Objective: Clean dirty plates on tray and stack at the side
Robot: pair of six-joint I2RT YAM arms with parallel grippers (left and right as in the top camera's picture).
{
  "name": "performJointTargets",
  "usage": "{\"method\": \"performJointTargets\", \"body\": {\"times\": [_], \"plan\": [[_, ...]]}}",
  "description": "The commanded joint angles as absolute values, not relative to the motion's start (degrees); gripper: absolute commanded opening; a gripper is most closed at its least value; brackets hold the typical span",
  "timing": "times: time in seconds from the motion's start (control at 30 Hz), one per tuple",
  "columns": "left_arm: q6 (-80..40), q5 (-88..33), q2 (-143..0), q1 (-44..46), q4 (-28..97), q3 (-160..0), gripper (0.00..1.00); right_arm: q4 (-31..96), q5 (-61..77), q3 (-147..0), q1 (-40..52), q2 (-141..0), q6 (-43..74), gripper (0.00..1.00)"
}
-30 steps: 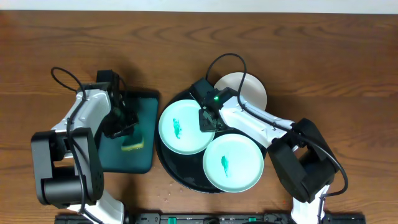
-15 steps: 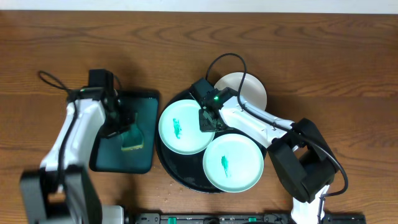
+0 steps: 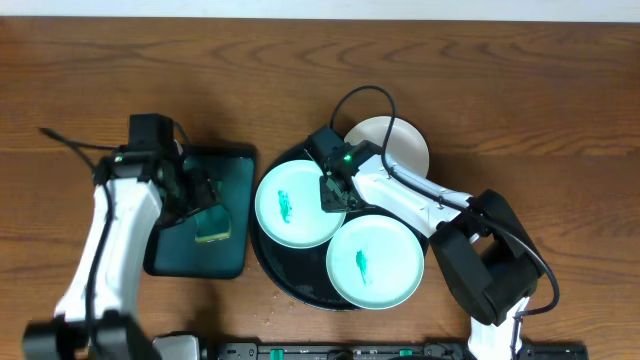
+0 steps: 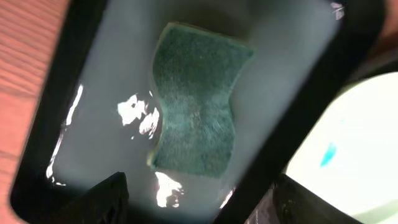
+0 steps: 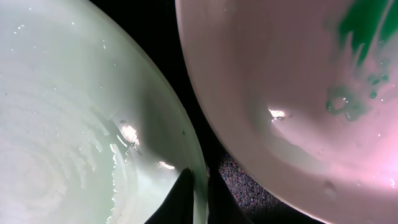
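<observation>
The mint-green plate needs cleaning with the sponge's broad far end, so that end should stay free. My left gripper next needs to grab the green sponge across its narrow middle [image 3: 211, 219] [image 4: 196, 107].
Two pale mint-green dirty plates [image 3: 298, 205] [image 3: 375, 262], each with a green smear, lie on the round black tray [image 3: 272, 268]. A white plate [image 3: 397, 140] sits at the tray's back right edge. My right gripper [image 3: 333, 194] [image 5: 200, 193] is shut on the rim of the left mint plate [image 5: 62, 124]. The other smeared plate [image 5: 292, 93] lies just beside it. My left gripper [image 3: 203, 193] [image 4: 199, 205] hangs open above a green sponge [image 4: 199, 118] [image 3: 213, 230], not touching it.
The sponge lies in a wet dark teal rectangular tray [image 3: 236, 165] [image 4: 99, 93] left of the black tray. Bare wooden table [image 3: 520, 100] stretches behind and to the right. The arm bases stand at the front edge.
My left gripper has opened and its arm has swung a little leftward over the teal tray. The sponge, the plates and the right arm have stayed where they were.
</observation>
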State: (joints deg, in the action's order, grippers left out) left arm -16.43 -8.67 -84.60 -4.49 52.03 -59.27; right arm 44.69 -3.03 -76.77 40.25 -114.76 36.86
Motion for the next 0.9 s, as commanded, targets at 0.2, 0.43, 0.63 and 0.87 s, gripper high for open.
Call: {"method": "performJointTargets", "body": {"times": [0.2, 0.43, 0.63, 0.87], "plan": [[-14.11, -8.16, -101.60, -4.64, 47.86, -58.98, 0.50, 44.58, -2.52, -76.31, 41.15, -116.68, 36.12, 0.06], [-13.98, -8.19, -104.92, -4.64, 45.78, -58.98, 0.20, 44.69, -2.52, -76.31, 41.15, -116.68, 36.12, 0.05], [-14.00, -8.58, -104.77, -4.64, 45.25, -58.98, 0.07, 44.77, -2.52, -76.31, 41.15, -116.68, 36.12, 0.04], [-14.17, -8.54, -97.95, -4.62, 47.83, -58.98, 0.07, 45.25, -2.52, -76.31, 41.15, -116.68, 36.10, 0.04]]}}
